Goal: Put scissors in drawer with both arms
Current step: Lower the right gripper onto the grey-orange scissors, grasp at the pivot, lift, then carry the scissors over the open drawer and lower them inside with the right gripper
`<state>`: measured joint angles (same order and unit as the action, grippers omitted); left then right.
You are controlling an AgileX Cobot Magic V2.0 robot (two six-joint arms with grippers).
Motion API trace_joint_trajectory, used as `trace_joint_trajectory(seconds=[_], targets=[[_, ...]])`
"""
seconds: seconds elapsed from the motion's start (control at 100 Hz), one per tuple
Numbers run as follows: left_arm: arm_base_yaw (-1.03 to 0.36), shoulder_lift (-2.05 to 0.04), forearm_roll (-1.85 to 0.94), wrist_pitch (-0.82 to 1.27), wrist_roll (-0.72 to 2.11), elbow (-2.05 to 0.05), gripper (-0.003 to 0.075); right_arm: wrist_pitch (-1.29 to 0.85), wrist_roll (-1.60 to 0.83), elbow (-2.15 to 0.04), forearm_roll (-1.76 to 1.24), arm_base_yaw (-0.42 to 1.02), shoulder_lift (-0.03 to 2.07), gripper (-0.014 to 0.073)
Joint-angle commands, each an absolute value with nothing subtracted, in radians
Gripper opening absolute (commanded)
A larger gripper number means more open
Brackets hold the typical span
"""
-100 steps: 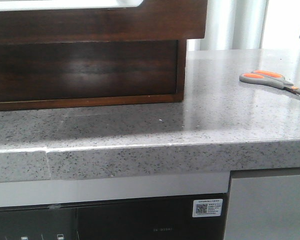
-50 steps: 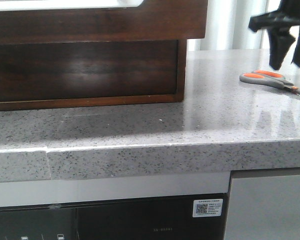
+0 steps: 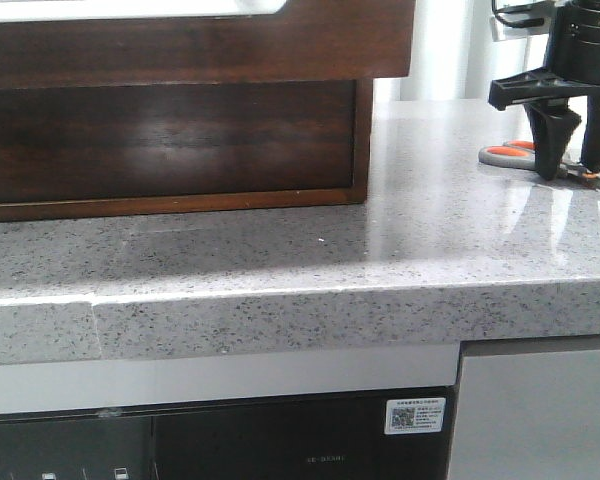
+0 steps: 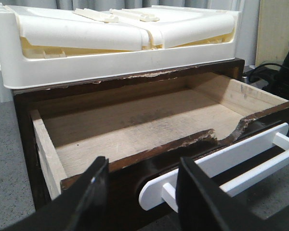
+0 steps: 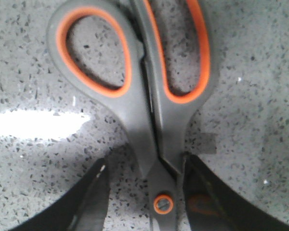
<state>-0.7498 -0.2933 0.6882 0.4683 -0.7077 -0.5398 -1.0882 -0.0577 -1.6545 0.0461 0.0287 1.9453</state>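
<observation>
My fingers stand on both sides of the orange pivot screw [image 5: 163, 204] in the right wrist view, so my right gripper should close now and would hold the scissors.
The scissors [image 3: 502, 154], grey with orange loops, lie flat on the counter at the far right. My right gripper [image 3: 572, 168] is open, its fingers straddling them just past the handles. In the right wrist view the fingers [image 5: 94, 192] stand on either side of the scissors [image 5: 149, 139] near the orange pivot screw, with a gap on one side. The drawer [image 3: 195, 45] juts out at the upper left. In the left wrist view it stands open and empty [image 4: 135, 120]. My left gripper [image 4: 143, 168] is open at the end of its white handle [image 4: 241, 159].
A white plastic tray [image 4: 115, 53] sits on top of the dark wooden cabinet [image 3: 170, 140]. The speckled grey counter [image 3: 380, 260] has its front edge near the middle of the front view. A dark appliance panel [image 3: 280, 440] lies below it.
My right gripper has come into view from the upper right and dropped down over the scissors. The scissors and the drawer have not moved.
</observation>
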Motion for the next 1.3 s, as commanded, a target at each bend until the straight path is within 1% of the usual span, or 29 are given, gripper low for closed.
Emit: trace_joint_trajectory(seconds=[0.0,0.09,0.31,0.38,0.52,0.67,0.92,1.11,1.29], targets=[[-0.758,-0.302,0.71,0.395,-0.708,-0.575,0.0294,-1.078,-0.07,-1.687,0.061,0.023,1.9,0.0288],[-0.758,-0.302,0.71,0.393,-0.708,-0.575,0.0293,-1.084,-0.07,-1.687,0.061,0.023,1.907,0.0231],[-0.758,-0.302,0.71,0.393,-0.708,-0.575,0.0293,-1.077,-0.07,-1.687,0.062,0.023,1.914,-0.002],[-0.758,-0.302,0.71,0.393,-0.708,-0.575,0.0294,-1.079,-0.07,-1.687,0.062,0.023,1.914,-0.0074],[-0.758,-0.302,0.71,0.393,-0.708,-0.575,0.0294,-1.084,-0.07,-1.687,0.062,0.023,1.893,-0.0074],[-0.758,-0.302,0.71,0.391,-0.708,-0.575,0.0293,-1.086,-0.087,-1.705,0.06,0.023,1.816,-0.0074],[-0.758,-0.302,0.71,0.391,-0.708,-0.575,0.0293,-1.114,-0.224,-1.813,-0.075,0.043,1.646,-0.0074],[-0.758,-0.302,0.71,0.389,-0.708,-0.575,0.0294,-1.182,-0.28,-1.942,-0.091,0.132,1.551,-0.0074],[-0.758,-0.302,0.71,0.36,-0.708,-0.575,0.0294,-1.209,-0.442,-2.063,-0.207,0.269,1.508,-0.0074]])
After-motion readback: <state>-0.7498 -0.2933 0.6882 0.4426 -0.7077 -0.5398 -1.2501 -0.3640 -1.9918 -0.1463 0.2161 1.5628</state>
